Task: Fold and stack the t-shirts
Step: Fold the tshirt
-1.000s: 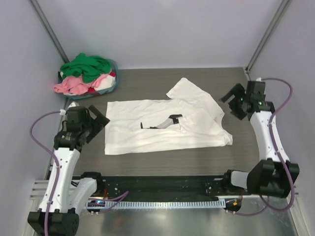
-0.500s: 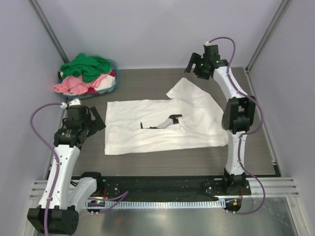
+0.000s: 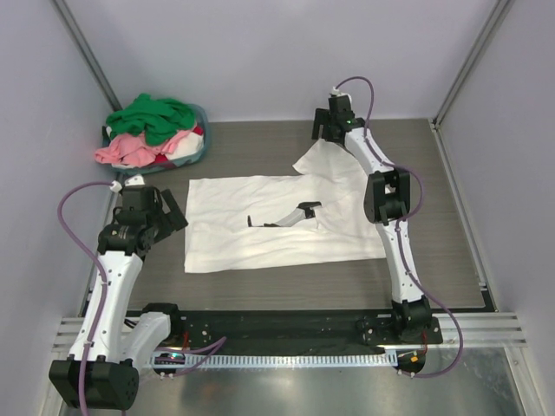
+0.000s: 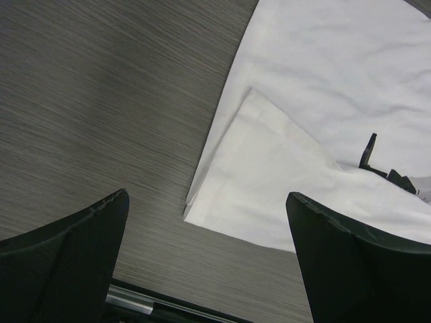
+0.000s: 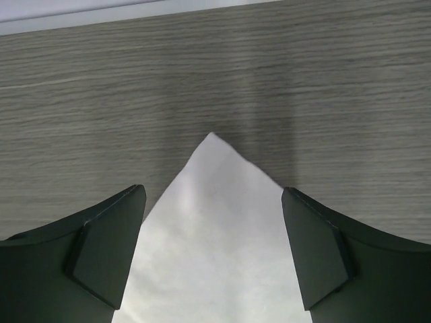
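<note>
The right gripper's fingers are above the t-shirt, so it isn't time to close yet. The right gripper should go down first and then close on the t-shirt's far corner (image 3: 324,144) (image 5: 213,160).
A large white t-shirt (image 3: 286,217) lies spread on the dark wood-grain table, with one corner pointing to the far side. My right gripper (image 3: 328,130) is open and hangs over that far corner (image 5: 214,145), its jaws wide on either side of the cloth. My left gripper (image 3: 169,212) is open just left of the shirt's left edge (image 4: 215,202), over bare table. Green (image 3: 156,115), pink (image 3: 130,149) and red (image 3: 198,130) shirts lie heaped in the basket at the far left.
The blue-grey round basket (image 3: 198,149) stands at the far left corner. A small dark label or print (image 3: 299,213) shows at the shirt's middle. Grey walls and metal posts close the sides. A metal rail runs along the near edge (image 3: 286,355).
My right arm has swung from the right side of the table up and leftward to the shirt's far corner. My left arm has barely shifted. The shirt has not moved.
</note>
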Motion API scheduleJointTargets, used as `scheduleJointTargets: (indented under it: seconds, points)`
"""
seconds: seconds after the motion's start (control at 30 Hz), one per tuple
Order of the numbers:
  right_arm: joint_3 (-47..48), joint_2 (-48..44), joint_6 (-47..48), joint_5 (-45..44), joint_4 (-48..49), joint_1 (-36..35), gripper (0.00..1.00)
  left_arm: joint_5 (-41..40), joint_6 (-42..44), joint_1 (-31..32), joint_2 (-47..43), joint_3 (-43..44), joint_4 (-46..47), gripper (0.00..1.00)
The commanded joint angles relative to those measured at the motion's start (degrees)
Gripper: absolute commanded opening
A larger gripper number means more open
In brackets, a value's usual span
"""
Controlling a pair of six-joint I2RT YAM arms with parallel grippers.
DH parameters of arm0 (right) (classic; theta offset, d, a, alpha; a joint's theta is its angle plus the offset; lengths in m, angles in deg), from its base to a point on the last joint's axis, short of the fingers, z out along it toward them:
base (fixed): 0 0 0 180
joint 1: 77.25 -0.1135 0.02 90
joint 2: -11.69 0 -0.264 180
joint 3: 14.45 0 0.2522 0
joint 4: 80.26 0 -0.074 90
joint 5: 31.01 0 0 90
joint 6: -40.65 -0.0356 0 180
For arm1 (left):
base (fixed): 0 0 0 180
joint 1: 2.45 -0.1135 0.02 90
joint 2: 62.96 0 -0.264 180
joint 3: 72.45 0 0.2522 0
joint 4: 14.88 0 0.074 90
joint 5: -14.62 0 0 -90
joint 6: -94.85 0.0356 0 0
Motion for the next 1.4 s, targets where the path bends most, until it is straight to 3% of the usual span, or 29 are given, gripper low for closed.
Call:
scheduleJointTargets:
  seconds: [0.0, 0.23, 0.33, 0.43, 0.63, 0.7, 0.9, 1.03, 1.13, 1.27, 1.37]
  points:
    - [5.25, 2.16, 4.71, -7.78, 5.29, -1.77, 0.88, 0.94, 1.44, -0.35, 0.02, -0.11, 2.19, 1.0]
    - [8.24, 7.69, 6.3, -11.74, 9.87, -2.92, 0.88, 0.94, 1.35, -0.35, 0.02, -0.11, 2.1, 1.0]
    - [8.34, 8.5, 7.0, -12.71, 9.87, -3.27, 0.82, 0.85, 1.35, -0.35, 0.11, -0.2, 2.19, 1.0]
    - [5.27, 7.71, 6.92, -12.89, 9.87, -3.36, 0.64, 0.85, 1.35, -0.35, 0.37, -0.2, 2.1, 1.0]
    - [-0.27, 4.28, 7.35, -13.94, 9.61, -3.53, 0.11, 0.68, 1.35, -0.35, 0.54, -0.28, 2.1, 1.0]
    - [-1.85, 2.88, 7.7, -14.29, 9.43, -3.53, 0.02, 0.5, 1.35, -0.35, 0.72, -0.2, 2.1, 1.0]
    - [-7.11, -6.6, 6.39, -14.3, 8.9, -3.53, 0.01, 2.34, 1.44, -0.62, 5.55, 1.2, 3.07, 0.98]
    - [-13.1, -14.87, 3.67, -13.59, 8.9, -3.53, 0.01, 2.44, 0.21, -0.62, 11.6, 2.44, 10.35, 0.92]
    - [-17.93, -21.28, 0.86, -10.96, 8.46, -3.45, 0.01, 1.99, -0.85, -0.88, 20.21, 5.33, 17.47, 0.83]
    - [-23.99, -27.61, -2.04, -7.53, 8.02, -3.62, 0.01, 3.48, -2.16, -3.15, 34.62, 13.67, 22.49, 0.61]
    - [-29.44, -32.01, -3.63, -5.86, 8.02, -3.62, 0.01, 5.33, -2.17, -4.13, 45.43, 20.79, 25.03, 0.51]
